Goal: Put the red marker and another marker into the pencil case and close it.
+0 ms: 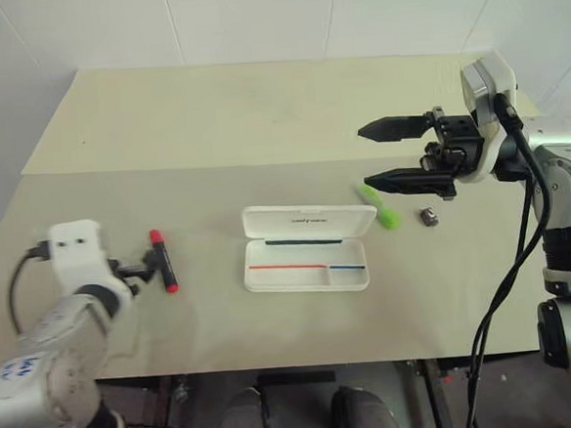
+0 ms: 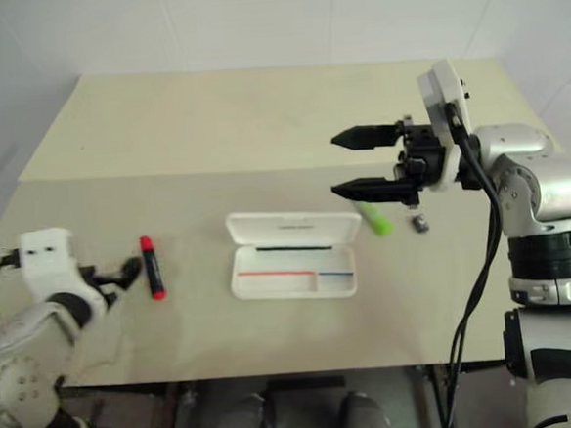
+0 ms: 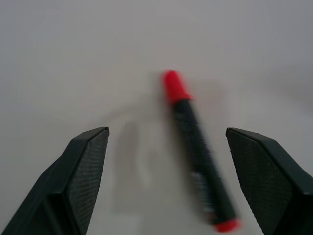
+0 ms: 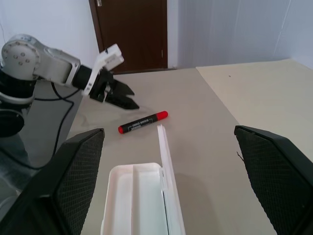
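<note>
I next need to grip the red marker with my left gripper by its black middle (image 1: 164,263). The marker can then be packed into the pencil case (image 1: 307,267).
The red marker (image 1: 162,261), red at both ends with a black middle, lies on the table at the left. My left gripper (image 1: 136,272) is low beside it, open, its fingers (image 3: 88,166) either side of the marker (image 3: 195,147) without touching. The white pencil case (image 1: 307,267) lies open mid-table, lid upright behind the tray. The lime-green marker (image 1: 377,206) lies just right of the lid. My right gripper (image 1: 363,155) hovers above that marker, pointing left, open and empty. The right wrist view shows the case (image 4: 137,200), the red marker (image 4: 143,122) and my left gripper (image 4: 122,98).
A small dark grey block (image 1: 428,216) sits right of the green marker. The beige table (image 1: 210,121) has a seam across its middle, and its front edge runs well in front of the case. A dark door (image 4: 132,29) stands beyond the table's left side.
</note>
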You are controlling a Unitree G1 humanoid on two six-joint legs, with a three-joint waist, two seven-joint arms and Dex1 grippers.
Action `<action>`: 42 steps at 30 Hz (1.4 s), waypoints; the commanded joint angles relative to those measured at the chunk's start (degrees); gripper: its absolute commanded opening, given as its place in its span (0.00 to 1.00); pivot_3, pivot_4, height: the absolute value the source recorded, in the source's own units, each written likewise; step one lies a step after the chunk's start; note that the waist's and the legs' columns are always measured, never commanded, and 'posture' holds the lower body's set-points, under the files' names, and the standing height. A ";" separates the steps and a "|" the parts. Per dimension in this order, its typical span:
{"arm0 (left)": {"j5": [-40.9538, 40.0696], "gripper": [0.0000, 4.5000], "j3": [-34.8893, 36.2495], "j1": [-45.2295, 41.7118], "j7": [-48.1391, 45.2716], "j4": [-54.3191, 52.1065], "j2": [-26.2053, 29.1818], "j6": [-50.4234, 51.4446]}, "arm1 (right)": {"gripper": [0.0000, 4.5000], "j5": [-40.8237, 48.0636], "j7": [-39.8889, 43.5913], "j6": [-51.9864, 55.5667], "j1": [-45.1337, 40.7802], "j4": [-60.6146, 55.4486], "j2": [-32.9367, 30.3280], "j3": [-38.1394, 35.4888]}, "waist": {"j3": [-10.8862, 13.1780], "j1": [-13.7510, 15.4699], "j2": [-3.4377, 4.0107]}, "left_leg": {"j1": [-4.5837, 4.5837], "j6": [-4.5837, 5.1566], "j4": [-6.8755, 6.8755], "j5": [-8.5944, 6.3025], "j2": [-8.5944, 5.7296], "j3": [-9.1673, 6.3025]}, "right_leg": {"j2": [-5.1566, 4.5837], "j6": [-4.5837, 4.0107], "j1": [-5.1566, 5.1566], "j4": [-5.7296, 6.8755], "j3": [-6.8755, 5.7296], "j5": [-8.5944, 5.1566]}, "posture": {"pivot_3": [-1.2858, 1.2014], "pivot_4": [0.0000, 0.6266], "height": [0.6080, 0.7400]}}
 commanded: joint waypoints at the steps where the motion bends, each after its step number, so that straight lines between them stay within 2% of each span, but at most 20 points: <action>1: 1.80 0.91 -1.57 -1.34 1.84 -3.05 -0.98 -0.47 | 1.00 -0.05 0.99 -1.61 -1.49 0.83 0.23 -0.81 | 0.00 0.21 0.00 | 0.00 0.00 -0.03 0.00 0.00 0.01 | 0.00 0.00 -0.01 0.00 0.00 0.00 | 0.52 0.24 1.00; 8: 5.46 0.91 -1.19 0.83 2.72 3.75 0.53 -0.47 | 1.00 -1.19 0.82 -2.76 -3.00 2.18 1.52 -0.32 | 0.00 0.11 0.01 | 0.02 0.00 -0.04 -0.01 0.01 0.07 | 0.02 -0.01 -0.06 -0.02 0.02 0.00 | 0.52 0.24 1.00; 12: 6.88 0.91 -4.00 -0.88 2.21 10.50 1.40 -0.52 | 1.00 -0.64 -1.24 -1.59 -3.23 2.12 1.94 -1.46 | -0.04 0.41 0.07 | 0.04 0.00 -0.03 -0.01 0.00 0.07 | 0.01 -0.01 -0.04 -0.05 0.03 0.00 | 0.52 0.24 1.00; 17: 7.38 0.91 -5.69 -2.76 0.97 12.26 -0.05 -1.11 | 1.00 -0.38 -2.28 -0.89 -2.28 0.44 1.06 -2.20 | -0.05 0.62 0.10 | 0.04 0.01 -0.03 -0.02 -0.04 0.07 | -0.05 -0.01 0.00 -0.06 0.01 0.00 | 0.52 0.24 1.00; 23: 7.98 0.91 -9.95 -2.80 -0.27 15.06 0.66 -3.36 | 1.00 -0.29 -3.45 -0.30 -1.73 -1.08 0.65 -2.77 | -0.07 0.17 0.15 | 0.03 0.01 -0.07 -0.02 -0.01 0.11 | -0.02 -0.01 -0.05 -0.01 0.03 0.00 | 0.52 0.24 1.00; 30: 9.64 0.91 -13.93 -4.00 0.06 20.79 -0.22 -7.14 | 1.00 -0.63 -4.54 0.28 -2.21 -1.84 0.99 -2.50 | -0.21 0.99 0.38 | 0.11 0.01 0.00 -0.01 -0.05 0.09 | -0.08 -0.01 0.02 -0.05 0.02 -0.01 | 0.52 0.24 1.00; 33: 9.77 0.79 -14.14 -4.22 -0.03 20.93 -0.82 -7.73 | 1.00 -0.84 -4.57 0.28 -2.16 -1.96 0.66 -2.54 | -0.25 1.26 0.45 | 0.12 0.02 0.00 -0.01 -0.07 0.09 | -0.10 -0.01 0.03 -0.04 0.02 -0.01 | 0.52 0.24 1.00; 38: 9.58 0.42 -13.94 -4.53 -1.49 20.66 0.96 -8.22 | 1.00 -0.73 -4.79 0.38 -1.94 -2.49 0.38 -2.72 | -0.26 1.20 0.47 | 0.13 0.01 -0.01 0.00 -0.06 0.09 | -0.09 -0.01 0.02 -0.04 0.01 -0.01 | 0.52 0.24 1.00; 40: 8.53 0.28 -13.42 -5.38 -3.68 20.06 2.97 -8.08 | 1.00 -0.56 -4.07 0.70 -1.89 -2.64 0.02 -2.50 | -0.26 0.92 0.47 | 0.12 0.01 -0.01 -0.01 -0.05 0.09 | -0.07 -0.02 0.01 -0.04 0.01 -0.01 | 0.52 0.24 1.00; 42: 6.19 0.14 -12.98 -6.37 -8.28 19.14 7.54 -8.66 | 1.00 -0.48 -3.10 1.16 -1.91 -2.42 -0.50 -2.20 | -0.25 0.53 0.46 | 0.08 0.01 -0.05 0.00 -0.05 0.10 | -0.07 -0.01 -0.04 -0.06 0.01 -0.01 | 0.52 0.24 1.00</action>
